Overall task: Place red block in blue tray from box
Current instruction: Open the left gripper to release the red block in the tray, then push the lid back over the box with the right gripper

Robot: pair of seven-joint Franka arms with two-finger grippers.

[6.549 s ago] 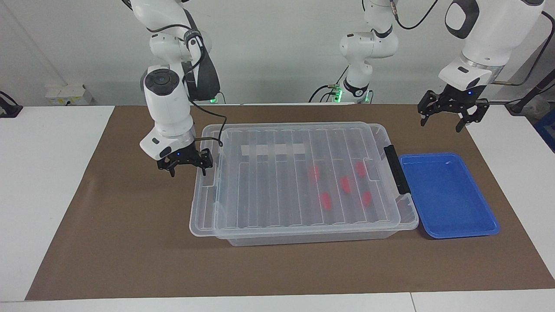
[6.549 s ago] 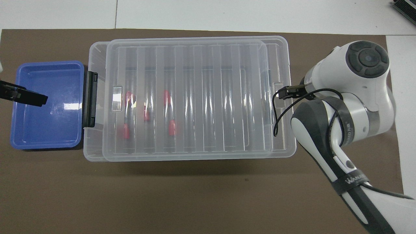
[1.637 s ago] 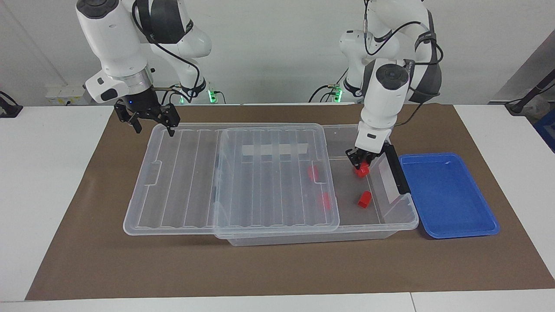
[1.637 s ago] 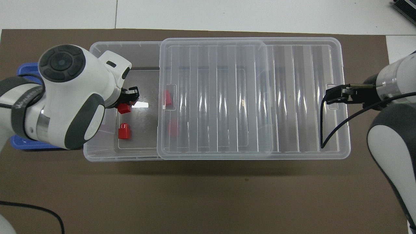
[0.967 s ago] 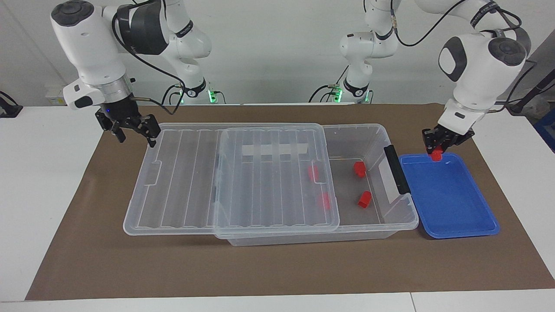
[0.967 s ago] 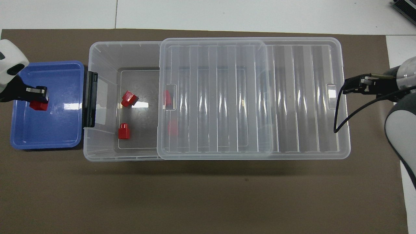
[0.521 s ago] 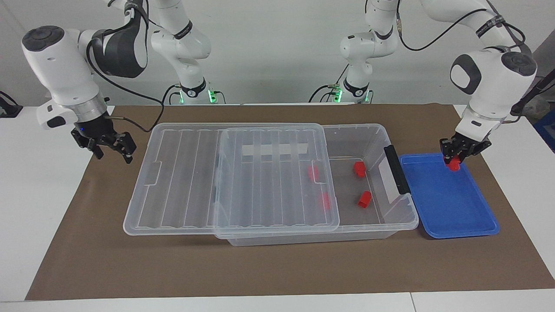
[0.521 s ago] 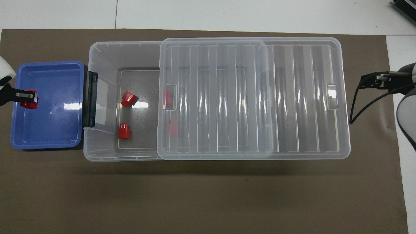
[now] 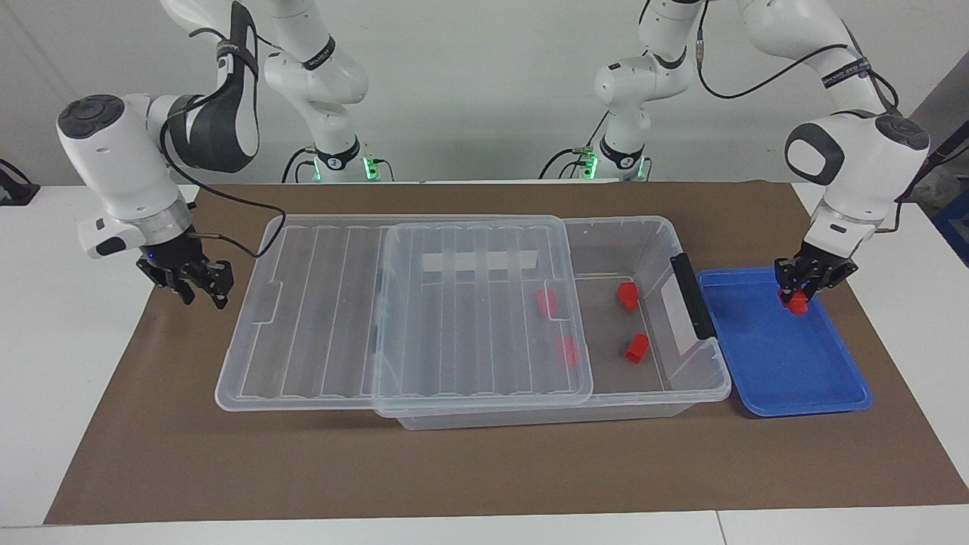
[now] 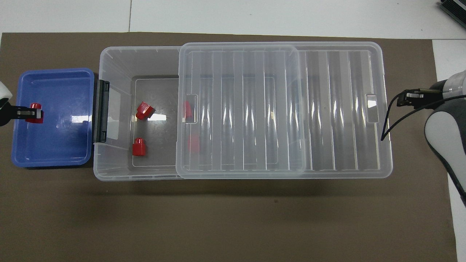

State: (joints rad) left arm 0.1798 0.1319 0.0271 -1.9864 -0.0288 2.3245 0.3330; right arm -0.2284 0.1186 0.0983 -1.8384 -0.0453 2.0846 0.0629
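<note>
My right gripper grabs the lid by its overhanging end (image 10: 385,101) next, open above and below, since the lid's sides rest on the box rim (image 10: 240,178).
My left gripper (image 9: 804,291) is shut on a red block (image 9: 796,303), over the blue tray (image 9: 787,356) near the middle of the edge farthest from the box. In the overhead view the left gripper (image 10: 22,113) and the block (image 10: 36,112) are over the tray (image 10: 62,138). The clear box (image 9: 651,233) is partly uncovered. Two red blocks (image 9: 627,295) (image 9: 636,347) lie in its uncovered part, and two more (image 9: 546,301) (image 9: 568,350) show through the lid. My right gripper (image 9: 195,284) is open and empty beside the lid's end, low over the mat.
The ribbed clear lid (image 9: 318,303) lies slid toward the right arm's end, overhanging the box. A black latch (image 9: 690,295) is on the box end beside the tray. A brown mat (image 9: 484,469) covers the table.
My left gripper has taken a red block from the box and brought it over the blue tray. My right gripper has moved sideways, away from the lid's end.
</note>
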